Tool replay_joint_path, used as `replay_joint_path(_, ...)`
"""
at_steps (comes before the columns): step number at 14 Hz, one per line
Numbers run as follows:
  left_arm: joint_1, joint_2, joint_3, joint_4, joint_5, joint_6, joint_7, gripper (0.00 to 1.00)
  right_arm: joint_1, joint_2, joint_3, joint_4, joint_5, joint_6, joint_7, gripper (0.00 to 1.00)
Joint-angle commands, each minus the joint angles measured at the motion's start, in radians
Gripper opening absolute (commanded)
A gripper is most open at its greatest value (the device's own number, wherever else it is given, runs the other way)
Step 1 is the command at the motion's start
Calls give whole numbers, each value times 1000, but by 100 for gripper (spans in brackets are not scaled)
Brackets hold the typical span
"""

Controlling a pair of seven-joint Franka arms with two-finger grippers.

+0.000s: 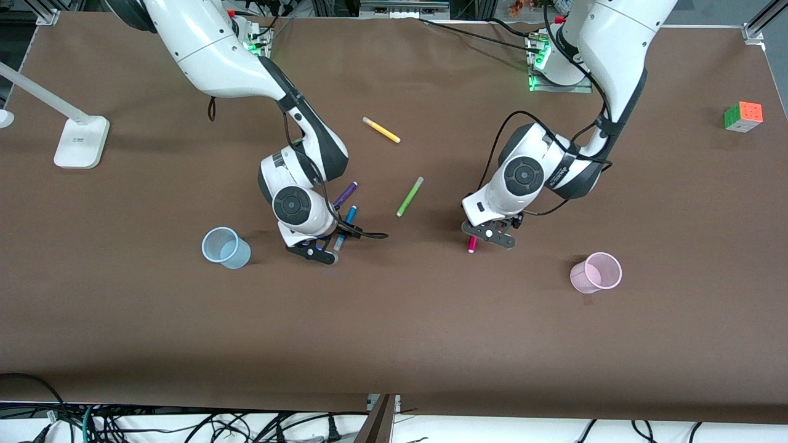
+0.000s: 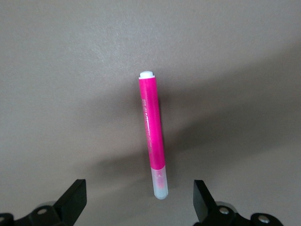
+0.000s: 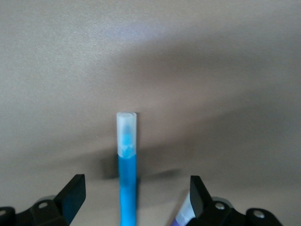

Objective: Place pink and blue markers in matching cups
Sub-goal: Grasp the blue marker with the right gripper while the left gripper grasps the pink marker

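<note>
The pink marker should go in the pale pink cup, so the left gripper needs to pick it up by its end with the cap (image 2: pixel 159 182) next.
The blue marker (image 1: pixel 350 215) lies on the brown table under my right gripper (image 1: pixel 317 252). In the right wrist view the gripper (image 3: pixel 135 195) is open and low, with the blue marker (image 3: pixel 127 169) between its fingers and its pale cap pointing away. The pink marker (image 1: pixel 472 245) lies under my left gripper (image 1: pixel 489 237). In the left wrist view that gripper (image 2: pixel 138 202) is open, with the pale cap end of the pink marker (image 2: pixel 153 136) between the fingers. The light blue cup (image 1: pixel 226 247) stands beside the right gripper, toward the right arm's end. The pale pink cup (image 1: pixel 596 272) stands toward the left arm's end.
A purple marker (image 1: pixel 345 194) lies close beside the blue one; its pale cap shows by a finger in the right wrist view (image 3: pixel 184 214). A green marker (image 1: pixel 410 196) and a yellow marker (image 1: pixel 381 130) lie mid-table. A colour cube (image 1: pixel 743 116) and a white lamp base (image 1: pixel 81 141) sit at the ends.
</note>
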Motion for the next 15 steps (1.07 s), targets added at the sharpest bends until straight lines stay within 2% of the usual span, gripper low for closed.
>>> replay_joint_path(1, -32, 25, 4, -5, 61, 25, -94, 100, 22, 37, -5, 37, 6, 33, 17, 97)
replay_joint_path(2, -37, 34, 2, -5, 92, 42, -111, 100, 24, 42, -5, 39, 6, 33, 19, 94)
replay_joint_path(6, -42, 74, 2, -5, 153, 50, -131, 100, 25, 51, -5, 40, 12, 46, 42, 67)
replay_joint_path(7, -48, 71, 2, -5, 155, 49, -131, 100, 24, 53, -5, 42, 12, 47, 40, 48)
replay_joint_path(9, -54, 68, 2, 1, 157, 47, -132, 48, 24, 51, -3, 42, 12, 56, 36, 2)
replay_joint_path(12, -59, 60, 4, 1, 157, 36, -131, 10, 21, 40, -4, 45, 13, 55, 14, 0)
replay_joint_path(13, -60, 56, 4, 1, 157, 33, -128, 4, 15, 31, -3, 52, 15, 44, 14, 0)
replay_joint_path(15, -60, 37, 4, 6, 158, -8, -116, 0, -25, -1, -3, 72, 15, -44, 3, 0)
